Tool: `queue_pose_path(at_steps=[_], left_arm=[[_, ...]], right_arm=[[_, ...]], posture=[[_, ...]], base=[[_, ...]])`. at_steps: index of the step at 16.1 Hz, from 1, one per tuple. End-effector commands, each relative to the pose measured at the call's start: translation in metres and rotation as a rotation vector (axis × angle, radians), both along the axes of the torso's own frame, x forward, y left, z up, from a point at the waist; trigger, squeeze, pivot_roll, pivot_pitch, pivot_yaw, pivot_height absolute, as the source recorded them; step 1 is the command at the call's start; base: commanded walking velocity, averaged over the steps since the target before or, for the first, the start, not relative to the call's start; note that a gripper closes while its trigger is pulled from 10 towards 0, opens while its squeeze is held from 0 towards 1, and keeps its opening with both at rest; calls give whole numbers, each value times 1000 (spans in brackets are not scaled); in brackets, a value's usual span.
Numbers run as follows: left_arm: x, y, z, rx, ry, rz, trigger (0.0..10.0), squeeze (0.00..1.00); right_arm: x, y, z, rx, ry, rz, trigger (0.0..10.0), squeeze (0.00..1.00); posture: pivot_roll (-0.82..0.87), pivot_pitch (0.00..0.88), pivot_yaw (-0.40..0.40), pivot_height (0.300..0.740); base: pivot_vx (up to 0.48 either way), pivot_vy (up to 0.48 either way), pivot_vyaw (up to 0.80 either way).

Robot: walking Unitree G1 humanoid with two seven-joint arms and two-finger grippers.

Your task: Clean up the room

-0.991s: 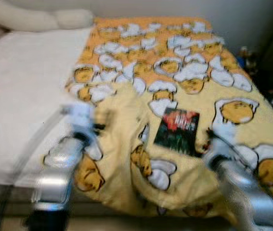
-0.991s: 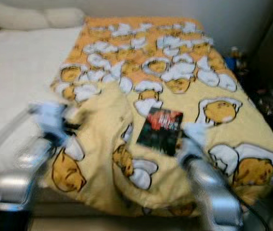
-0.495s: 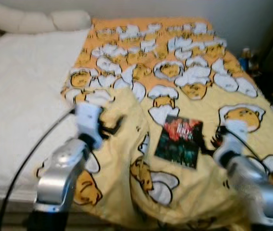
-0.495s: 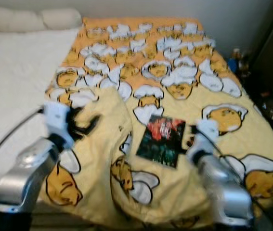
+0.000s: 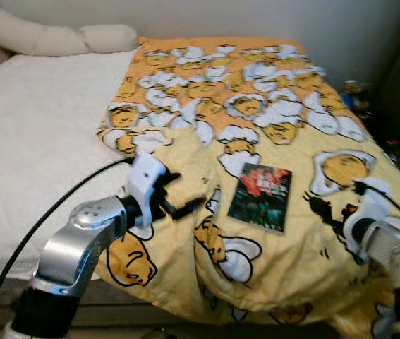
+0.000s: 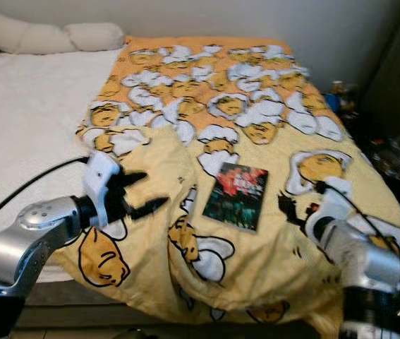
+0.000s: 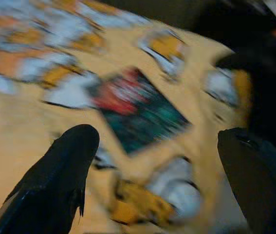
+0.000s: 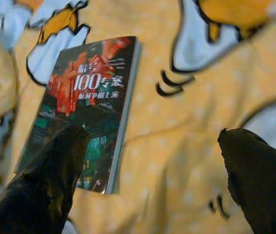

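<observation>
The book is lying flat with its broad cover (image 5: pixel 260 196) facing up. My right gripper should grab the book by its thin lower edge (image 5: pixel 270 228) next.
A dark book (image 5: pixel 259 196) with a red and green cover lies flat on the yellow egg-character blanket (image 5: pixel 256 106) spread over the bed. My left gripper (image 5: pixel 180 193) hovers open just left of the book, above a raised fold of the blanket, with nothing between its fingers (image 7: pixel 64 170). My right gripper (image 5: pixel 319 206) is open to the book's right, low over the blanket. In the right wrist view the book (image 8: pixel 84 107) lies slightly off to one side ahead of the spread fingers (image 8: pixel 259 175). The left wrist view is blurred, with the book (image 7: pixel 138 109) ahead.
The bare white mattress (image 5: pixel 30 141) takes up the bed's left half, with pale pillows (image 5: pixel 51 37) at the head by the wall. Dark clutter (image 6: pixel 390 152) sits on the floor beside the bed's right edge. A black cable (image 5: pixel 51 212) trails from my left arm.
Both arms have moved to the right over the blanket, ending on either side of the book. The book has not moved. The picture has sharpened from blur.
</observation>
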State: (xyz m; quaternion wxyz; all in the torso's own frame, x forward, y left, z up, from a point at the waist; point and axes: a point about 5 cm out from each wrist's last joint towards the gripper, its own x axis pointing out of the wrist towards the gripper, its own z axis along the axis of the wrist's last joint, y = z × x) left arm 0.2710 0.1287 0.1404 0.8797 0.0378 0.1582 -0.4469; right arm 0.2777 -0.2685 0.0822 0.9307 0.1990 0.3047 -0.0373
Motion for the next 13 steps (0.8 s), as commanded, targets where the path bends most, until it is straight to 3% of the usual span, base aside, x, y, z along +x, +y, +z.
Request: queue_pose_path(at_steps=[1,5,6,7,8,10,13], left_arm=[[0,-3,2,4,17,-51,10000,1000],[3,-2,2,50,43,-124,10000,1000],[3,-2,2,61,31,-123,10000,976],[5,-2,2,66,17,-111,10000,145],[7,-2,3,63,-7,-78,10000,0],[11,1,2,36,-19,31,10000,0],[7,3,0,15,-34,95,10000,0]], right_arm=[[0,-1,-2,56,17,-4,10000,1000],[4,-7,-22,221,72,-42,10000,1000],[6,-6,-22,230,59,-20,10000,808],[7,-3,-20,237,40,2,10000,0],[11,1,-15,243,6,41,10000,0],[21,7,-3,204,-70,102,10000,0],[32,8,9,104,-130,142,10000,0]], posture=[[8,0,58,740],[-12,0,86,740],[-4,0,81,740],[-2,0,79,740],[8,0,69,740],[23,0,52,740],[45,0,22,740]], base=[[0,0,0],[0,0,0],[0,0,0],[0,0,0],[0,0,0],[0,0,0],[0,0,0]])
